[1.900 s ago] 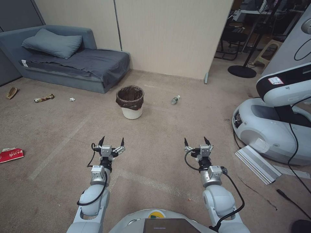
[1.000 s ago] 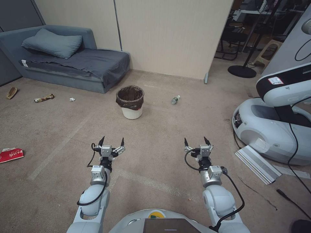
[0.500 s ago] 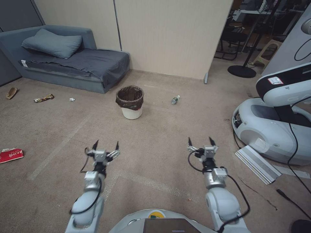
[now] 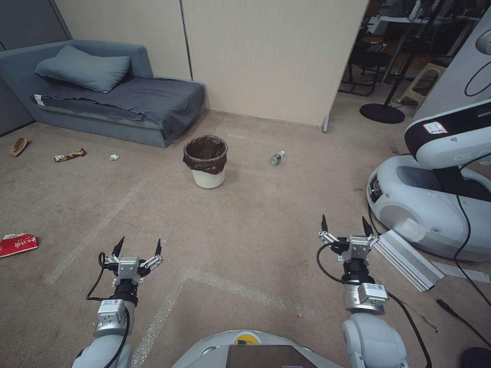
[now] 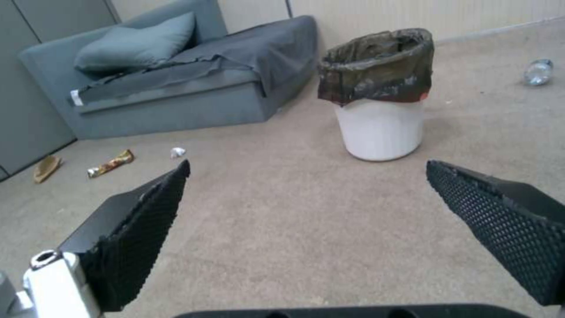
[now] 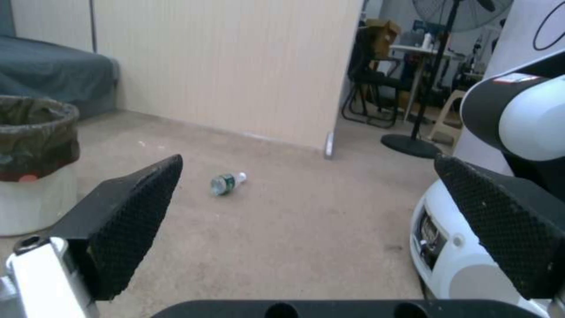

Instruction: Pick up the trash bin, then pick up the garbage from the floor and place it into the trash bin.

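My left gripper's fingers open too little for the trash bin's round white body point(image 4: 208, 178), so next it should grab the trash bin by its thin bag-covered rim point(image 4: 186, 158).
The trash bin point(image 4: 208, 178), a white bucket with a dark bag over its rim, stands upright on the carpet ahead, near the sofa corner; the left wrist view has it point(image 5: 379, 128) straight ahead. Garbage lies around: a clear bottle point(image 4: 276, 158) point(image 6: 227, 183) right of the bin, a snack wrapper point(image 4: 69, 155), white tissue point(image 4: 113, 157) and tan scrap point(image 4: 19, 146) far left, a red-white carton point(image 4: 18, 244) at the left edge. My left gripper point(image 4: 139, 244) and right gripper point(image 4: 345, 225) hover low near my base, both open and empty, well short of the bin.
A grey sofa point(image 4: 117, 97) with a pillow sits back left against a beige partition point(image 4: 271, 56). Another white robot point(image 4: 434, 204) and a metal strip point(image 4: 406, 258) crowd my right side, with cables on the floor. A fan base point(image 4: 381, 112) stands beyond.
Both arms have spread outward and drawn back toward my base, the left to the left, the right to the right. Fingers stay open. Bin and litter have not moved.
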`<state>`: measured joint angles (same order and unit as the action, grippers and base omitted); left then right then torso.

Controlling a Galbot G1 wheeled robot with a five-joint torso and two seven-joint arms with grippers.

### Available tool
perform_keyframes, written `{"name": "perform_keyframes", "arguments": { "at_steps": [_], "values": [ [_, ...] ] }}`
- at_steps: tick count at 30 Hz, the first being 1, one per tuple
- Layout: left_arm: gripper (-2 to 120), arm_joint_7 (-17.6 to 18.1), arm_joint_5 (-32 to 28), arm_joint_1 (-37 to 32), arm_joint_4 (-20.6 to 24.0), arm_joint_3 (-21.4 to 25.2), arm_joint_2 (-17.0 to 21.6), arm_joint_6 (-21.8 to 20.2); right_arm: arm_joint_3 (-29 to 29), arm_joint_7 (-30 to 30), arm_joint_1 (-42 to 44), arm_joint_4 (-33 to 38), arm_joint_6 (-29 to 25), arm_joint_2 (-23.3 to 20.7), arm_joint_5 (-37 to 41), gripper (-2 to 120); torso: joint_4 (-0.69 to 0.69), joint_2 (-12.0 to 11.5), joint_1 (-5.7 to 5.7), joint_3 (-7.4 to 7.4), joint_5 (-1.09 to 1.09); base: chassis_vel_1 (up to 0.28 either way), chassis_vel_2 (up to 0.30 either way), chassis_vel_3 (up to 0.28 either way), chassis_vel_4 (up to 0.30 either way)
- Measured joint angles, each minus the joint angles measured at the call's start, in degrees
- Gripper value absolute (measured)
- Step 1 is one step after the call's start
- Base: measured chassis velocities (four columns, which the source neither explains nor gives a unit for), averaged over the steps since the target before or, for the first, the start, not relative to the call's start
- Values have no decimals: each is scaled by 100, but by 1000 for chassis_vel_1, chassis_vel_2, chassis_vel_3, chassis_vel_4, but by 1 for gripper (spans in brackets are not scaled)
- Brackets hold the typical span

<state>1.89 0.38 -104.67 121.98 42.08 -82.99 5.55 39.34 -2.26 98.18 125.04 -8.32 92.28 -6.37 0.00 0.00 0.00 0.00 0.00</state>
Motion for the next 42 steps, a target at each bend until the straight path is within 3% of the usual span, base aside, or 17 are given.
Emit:
{"name": "perform_keyframes", "arguments": {
  "at_steps": [23, 42],
  "values": [
    [100, 66, -169, -63, 210, -44, 53, -27, 18, 154, 122, 41, 40, -11, -99, 100, 0, 0, 0, 0, 0, -2, 1, 1, -2],
    [100, 55, -84, -140, 319, -49, 46, -6, 0, 189, 162, 12, -25, -13, -40, 100, 0, 0, 0, 1, 0, -83, 86, 84, -79]
  ]
}}
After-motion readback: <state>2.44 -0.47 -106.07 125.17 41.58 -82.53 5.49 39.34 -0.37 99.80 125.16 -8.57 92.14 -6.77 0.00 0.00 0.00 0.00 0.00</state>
